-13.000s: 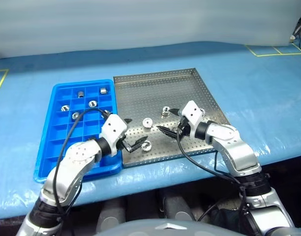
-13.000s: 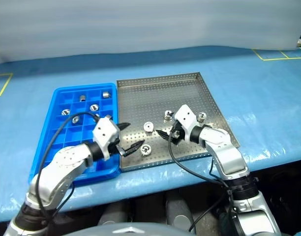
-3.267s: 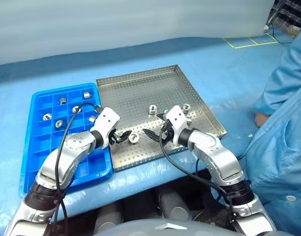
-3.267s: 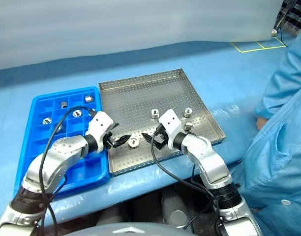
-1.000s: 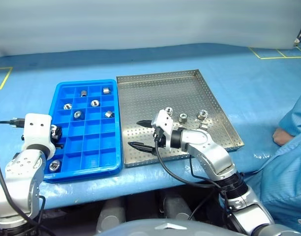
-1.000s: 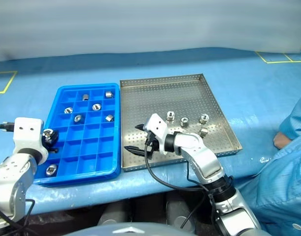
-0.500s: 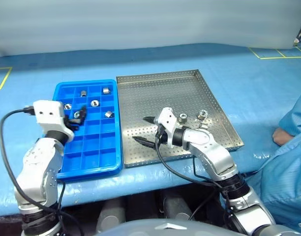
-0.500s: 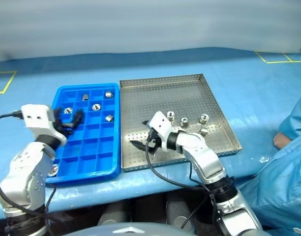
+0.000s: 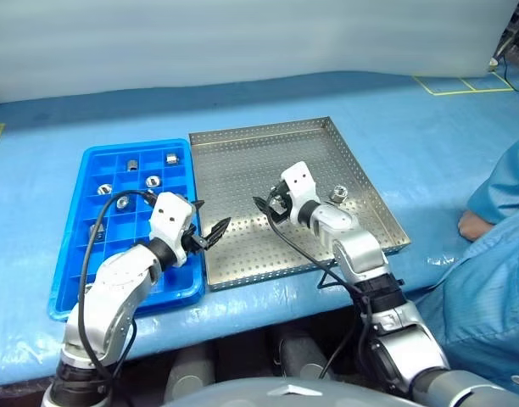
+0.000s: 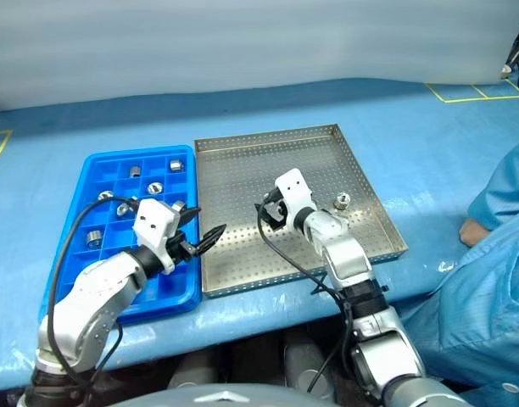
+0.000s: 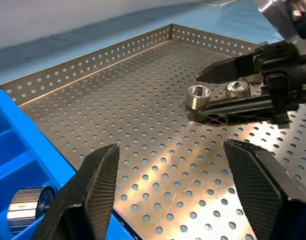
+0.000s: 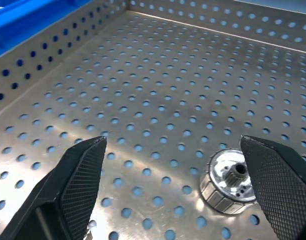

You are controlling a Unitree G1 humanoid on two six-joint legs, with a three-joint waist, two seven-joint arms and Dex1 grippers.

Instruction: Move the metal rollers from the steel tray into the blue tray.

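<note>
My right gripper's fingers still hang above the metal roller and would miss it, so it is too early to close; the gripper lowers, then closes.
The steel tray (image 9: 242,161) lies in the middle of the table, with the blue tray (image 9: 69,263) along its left side. One metal roller (image 11: 198,96) (image 11: 237,88) stands on the perforated floor below the spread fingers of my right gripper (image 9: 266,203), which is open and empty. In the right wrist view one roller (image 12: 230,180) sits close to one finger (image 12: 278,185). Another roller (image 9: 337,194) stands further right. My left gripper (image 9: 210,219) hovers open and empty over the steel tray's left rim. Several rollers (image 9: 152,181) rest in blue tray compartments.
A person in a blue coat (image 9: 505,186) stands at the table's right end, one hand (image 9: 473,225) resting on the pale blue cover. Yellow tape marks (image 9: 450,82) lie at the far right. The steel tray's far half is bare.
My left gripper let go of a roller over the blue tray, then swung right to the steel tray's rim. My right gripper moved further in toward one roller. The camera view shifted.
</note>
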